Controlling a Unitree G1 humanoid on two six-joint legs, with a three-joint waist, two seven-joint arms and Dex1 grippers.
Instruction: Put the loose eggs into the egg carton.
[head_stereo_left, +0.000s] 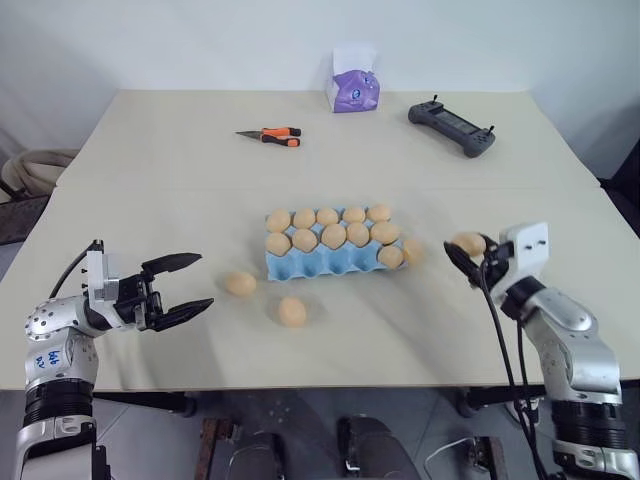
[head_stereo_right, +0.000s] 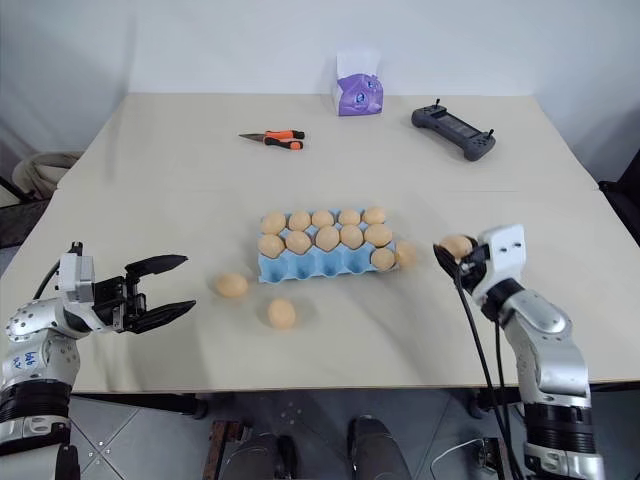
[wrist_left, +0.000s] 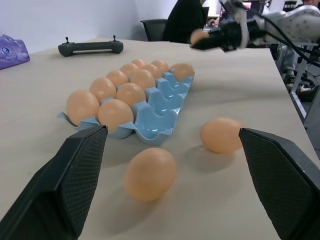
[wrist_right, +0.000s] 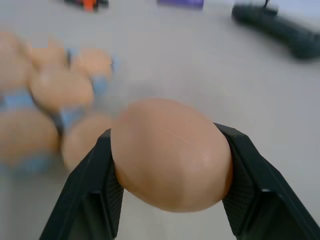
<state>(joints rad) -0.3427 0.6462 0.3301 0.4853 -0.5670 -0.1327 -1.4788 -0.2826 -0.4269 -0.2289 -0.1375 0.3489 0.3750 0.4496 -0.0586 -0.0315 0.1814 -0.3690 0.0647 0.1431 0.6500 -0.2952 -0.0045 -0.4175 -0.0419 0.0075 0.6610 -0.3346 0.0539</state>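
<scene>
My right gripper holds the egg above the table. It needs to move the egg toward the light blue egg carton (head_stereo_left: 325, 262) before releasing.
The light blue egg carton (head_stereo_left: 325, 262) lies at the table's middle with eggs in its two far rows and one egg (head_stereo_left: 390, 256) in the near row's right cup. Another egg (head_stereo_left: 413, 250) rests against its right end. Two loose eggs (head_stereo_left: 240, 284) (head_stereo_left: 292, 312) lie on the table left of and in front of the carton. My right gripper (head_stereo_left: 466, 250) hovers right of the carton, shut on an egg (wrist_right: 170, 152) held above the table. My left gripper (head_stereo_left: 205, 281) stands open, level, left of the two loose eggs (wrist_left: 150, 172) (wrist_left: 221, 135).
Orange-handled pliers (head_stereo_left: 270, 136), a purple tissue box (head_stereo_left: 353, 88) and a black controller (head_stereo_left: 452, 127) lie at the far side of the table. A person in dark clothes (wrist_left: 187, 20) sits beyond the table's right side.
</scene>
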